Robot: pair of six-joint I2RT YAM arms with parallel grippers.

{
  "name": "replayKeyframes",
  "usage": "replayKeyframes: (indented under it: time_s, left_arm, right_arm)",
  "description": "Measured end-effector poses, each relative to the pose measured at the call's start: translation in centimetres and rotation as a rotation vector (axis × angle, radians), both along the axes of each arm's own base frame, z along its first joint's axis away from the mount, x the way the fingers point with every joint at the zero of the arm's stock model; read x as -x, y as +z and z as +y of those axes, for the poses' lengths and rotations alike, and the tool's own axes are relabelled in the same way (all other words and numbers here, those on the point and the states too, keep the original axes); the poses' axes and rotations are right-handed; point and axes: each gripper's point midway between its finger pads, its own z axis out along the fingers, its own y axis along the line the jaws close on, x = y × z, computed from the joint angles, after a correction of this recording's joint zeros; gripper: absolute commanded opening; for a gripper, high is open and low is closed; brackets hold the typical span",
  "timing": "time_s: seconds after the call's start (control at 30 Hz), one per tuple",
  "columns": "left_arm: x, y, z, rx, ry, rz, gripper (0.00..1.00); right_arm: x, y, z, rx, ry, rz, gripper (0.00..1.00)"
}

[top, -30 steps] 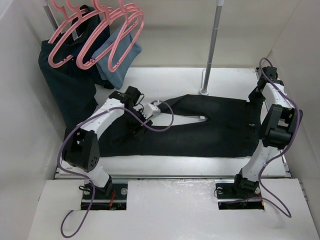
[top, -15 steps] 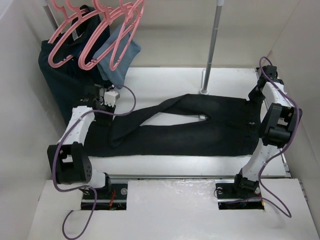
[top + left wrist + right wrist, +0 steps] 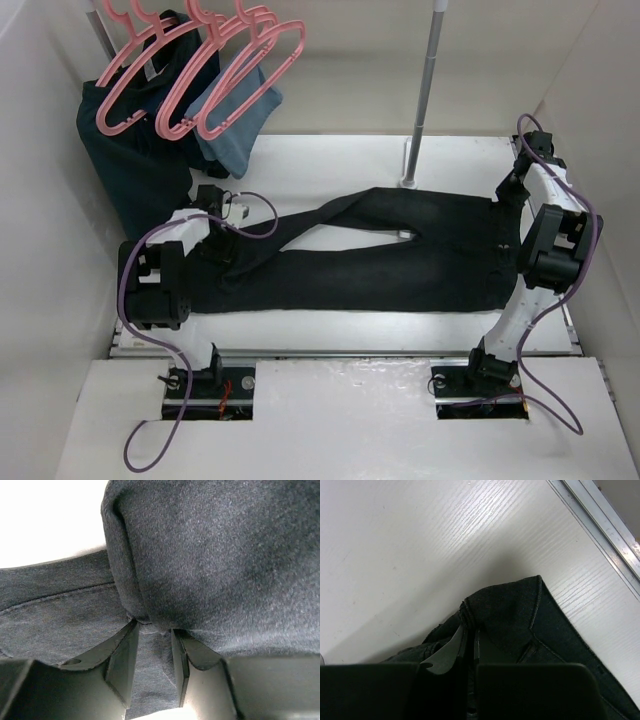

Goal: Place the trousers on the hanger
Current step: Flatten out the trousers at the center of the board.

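I need to stretch the leg straight for the hanger, so next I should use my left gripper to grab the trousers' folded leg end (image 3: 227,260) (image 3: 152,627), opposite the held waistband corner.
The black trousers (image 3: 400,265) lie flat across the table, waistband at the right, legs running left and crossing. My left gripper (image 3: 216,247) is down on the left leg ends. In the left wrist view its jaws (image 3: 153,627) stand narrowly apart with a fold of denim (image 3: 225,555) bunched at the tips. My right gripper (image 3: 503,196) is shut on the far waistband corner (image 3: 510,615), its jaws (image 3: 470,630) nearly together. Pink hangers hang on a rail at the back left; the nearest hanger (image 3: 250,85) is above and behind my left gripper.
A dark navy garment (image 3: 130,170) and a light blue cloth (image 3: 235,135) hang under the hangers at the back left. An upright metal pole (image 3: 425,90) stands behind the trousers. White walls close in the table on both sides.
My left gripper went from the trousers' middle leftward with the upper leg, rose near the hangers, then came down on the left leg ends. The hangers swung. The right arm has not moved.
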Motion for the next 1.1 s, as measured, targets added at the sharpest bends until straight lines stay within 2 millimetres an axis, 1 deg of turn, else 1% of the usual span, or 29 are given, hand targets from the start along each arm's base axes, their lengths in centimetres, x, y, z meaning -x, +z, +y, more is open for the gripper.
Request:
replayKeyframes:
  time_s: [0.17, 0.27, 0.3, 0.33, 0.37, 0.47, 0.5, 0.53, 0.57, 0.6, 0.63, 0.7, 0.8, 0.87, 0.93, 1.1]
  left_arm:
    - [0.0, 0.1, 0.0, -0.014, -0.003, -0.002, 0.29]
    - [0.0, 1.0, -0.3, 0.012, -0.016, -0.019, 0.33]
    - [-0.1, 1.8, -0.4, 0.029, -0.018, -0.033, 0.35]
    - [-0.5, 2.8, -0.5, 0.048, -0.023, -0.06, 0.39]
    - [-1.1, 4.1, -0.5, 0.066, -0.02, -0.1, 0.4]
    - [-3.3, 7.9, 0.7, 0.082, 0.009, -0.236, 0.4]
    - [-3.8, 8.6, 1.2, 0.079, 0.018, -0.264, 0.4]
    - [-4.2, 9.1, 1.5, 0.077, 0.025, -0.28, 0.37]
    - [-4.4, 9.0, 1.6, 0.077, 0.027, -0.278, 0.37]
    - [-4.6, 8.5, 1.6, 0.079, 0.026, -0.265, 0.34]
    - [-4.6, 7.8, 1.5, 0.082, 0.026, -0.243, 0.34]
    - [-4.2, 5.6, 1.4, 0.087, 0.027, -0.168, 0.33]
    - [-2.7, 2.3, 1.3, 0.089, 0.033, -0.059, 0.33]
    - [-1.4, 0.8, 1.4, 0.085, 0.038, 0.0, 0.33]
    - [-1.0, 0.4, 1.4, 0.084, 0.039, 0.016, 0.33]
    - [-1.0, 0.2, 1.1, 0.099, 0.036, 0.018, 0.25]
  right_arm:
    - [0.0, 0.0, 0.0, 0.001, 0.002, 0.001, 0.0]
    - [0.0, 0.0, 0.0, 0.003, 0.006, 0.002, 0.0]
    - [0.0, 0.0, 0.0, 0.003, 0.007, 0.002, 0.0]
    - [0.0, 0.0, 0.0, 0.003, 0.007, 0.003, 0.0]
    - [0.0, 0.0, 0.0, 0.004, 0.008, 0.003, 0.0]
    - [0.0, 0.0, 0.0, 0.005, 0.01, 0.004, 0.0]
    - [0.0, 0.0, 0.0, 0.005, 0.01, 0.004, 0.0]
    - [0.0, 0.0, 0.0, 0.005, 0.01, 0.004, 0.0]
    - [0.0, 0.0, 0.0, 0.005, 0.011, 0.004, 0.0]
    - [0.0, 0.0, 0.0, 0.006, 0.012, 0.004, 0.0]
    - [0.0, 0.0, 0.0, 0.006, 0.013, 0.004, 0.0]
    - [0.0, 0.0, 0.0, 0.006, 0.014, 0.005, 0.0]
    - [0.0, 0.0, 0.0, 0.006, 0.014, 0.005, 0.0]
    - [0.0, 0.0, 0.0, 0.006, 0.014, 0.005, 0.0]
    - [0.1, 0.0, 0.0, 0.006, 0.014, 0.005, 0.0]
    - [0.1, 0.0, 0.0, 0.006, 0.014, 0.005, 0.0]
